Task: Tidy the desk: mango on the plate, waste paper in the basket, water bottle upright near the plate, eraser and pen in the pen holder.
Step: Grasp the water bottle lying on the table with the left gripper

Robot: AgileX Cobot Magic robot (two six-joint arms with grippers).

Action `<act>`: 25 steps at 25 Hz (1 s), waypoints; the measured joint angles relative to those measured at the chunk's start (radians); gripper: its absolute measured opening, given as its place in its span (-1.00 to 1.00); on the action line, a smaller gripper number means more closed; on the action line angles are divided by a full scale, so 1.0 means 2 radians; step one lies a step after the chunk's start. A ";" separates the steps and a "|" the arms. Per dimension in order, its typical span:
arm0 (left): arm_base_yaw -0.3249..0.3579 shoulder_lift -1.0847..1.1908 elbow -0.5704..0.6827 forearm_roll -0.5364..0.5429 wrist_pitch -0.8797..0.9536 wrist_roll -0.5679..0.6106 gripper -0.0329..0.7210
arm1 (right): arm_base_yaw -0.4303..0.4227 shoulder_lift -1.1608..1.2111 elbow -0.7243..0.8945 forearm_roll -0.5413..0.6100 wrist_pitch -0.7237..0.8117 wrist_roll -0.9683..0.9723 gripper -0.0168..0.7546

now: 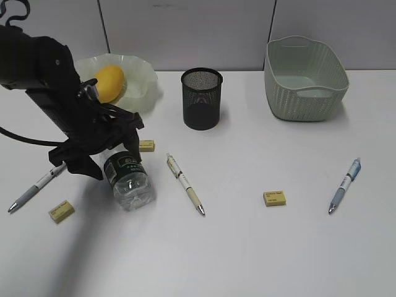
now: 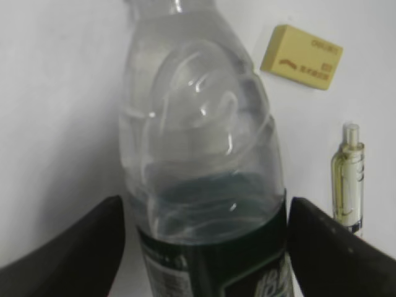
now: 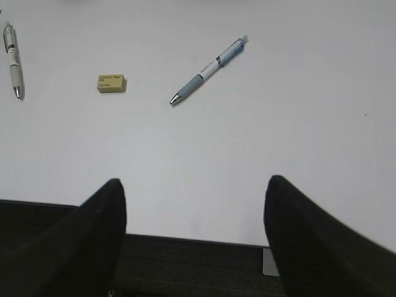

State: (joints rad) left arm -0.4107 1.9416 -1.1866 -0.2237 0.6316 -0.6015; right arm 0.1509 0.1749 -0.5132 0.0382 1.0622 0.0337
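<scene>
I will next use my left gripper to grab the water bottle by its straight green label section (image 1: 122, 167), since its clear shoulder slopes in toward the neck. Then I can stand the bottle upright.
The water bottle (image 1: 128, 181) lies on its side on the desk (image 1: 247, 247), in front of the plate (image 1: 141, 83); its cap is hidden. My left gripper (image 2: 204, 247) stands open astride the bottle's green label, with a gap at the left finger (image 2: 74, 247). The mango (image 1: 109, 81) rests on the plate. Several pens (image 1: 185, 184) and erasers (image 1: 274, 198) lie loose around the pen holder (image 1: 202, 99). The basket (image 1: 304, 77) stands at the back right. No waste paper shows in any view. My right gripper (image 3: 195, 204) is open and empty over the desk's front edge.
My left arm (image 1: 55, 93) reaches in from the back left and covers part of the plate. In the left wrist view an eraser (image 2: 302, 57) and a pen (image 2: 348, 179) lie right of the bottle. A grey partition wall runs behind the desk.
</scene>
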 joint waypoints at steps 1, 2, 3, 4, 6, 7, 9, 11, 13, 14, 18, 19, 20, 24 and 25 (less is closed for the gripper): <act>0.000 0.002 0.000 -0.003 -0.001 0.000 0.72 | 0.000 0.000 0.000 0.000 0.000 0.000 0.47; 0.000 0.004 0.000 -0.006 -0.005 0.000 0.72 | 0.000 0.000 0.000 0.000 0.000 0.000 0.47; 0.000 0.006 0.000 -0.007 -0.008 0.000 0.72 | 0.000 0.000 0.000 0.000 0.000 0.000 0.47; 0.000 0.008 0.000 -0.008 -0.014 0.000 0.71 | 0.000 0.000 0.000 0.000 0.000 0.000 0.47; 0.000 0.011 0.000 -0.008 -0.023 0.000 0.71 | 0.000 0.000 0.000 0.000 0.000 0.000 0.47; 0.000 0.014 0.000 -0.008 -0.027 0.000 0.70 | 0.000 0.000 0.000 0.000 0.000 0.000 0.47; 0.000 0.017 -0.001 -0.009 -0.032 0.000 0.70 | 0.000 0.000 0.000 0.000 0.000 0.000 0.47; 0.000 0.017 -0.001 -0.009 -0.035 0.000 0.69 | 0.000 0.000 0.000 0.000 0.000 0.000 0.47; 0.000 0.017 -0.001 -0.009 -0.038 0.000 0.68 | 0.000 0.000 0.000 0.000 0.000 0.000 0.47; 0.000 0.017 -0.001 -0.009 -0.041 0.000 0.67 | 0.000 0.000 0.000 0.000 0.000 0.000 0.47; 0.000 0.018 -0.001 -0.009 -0.045 0.000 0.63 | 0.000 0.000 0.000 0.000 0.000 0.000 0.47; 0.000 0.019 -0.001 -0.009 -0.045 0.000 0.63 | 0.000 0.000 0.000 0.000 0.000 0.000 0.47; 0.000 0.020 -0.001 -0.011 -0.045 0.000 0.63 | 0.000 0.000 0.000 0.000 0.000 0.000 0.47; 0.000 0.031 -0.002 -0.014 -0.044 0.000 0.62 | 0.000 0.000 0.000 0.000 0.000 0.000 0.47; 0.000 0.034 -0.002 -0.014 -0.045 0.000 0.60 | 0.000 0.000 0.000 0.000 0.000 0.000 0.47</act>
State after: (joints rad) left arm -0.4107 2.0094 -1.1901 -0.2509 0.5417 -0.6015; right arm 0.1509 0.1749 -0.5132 0.0382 1.0622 0.0337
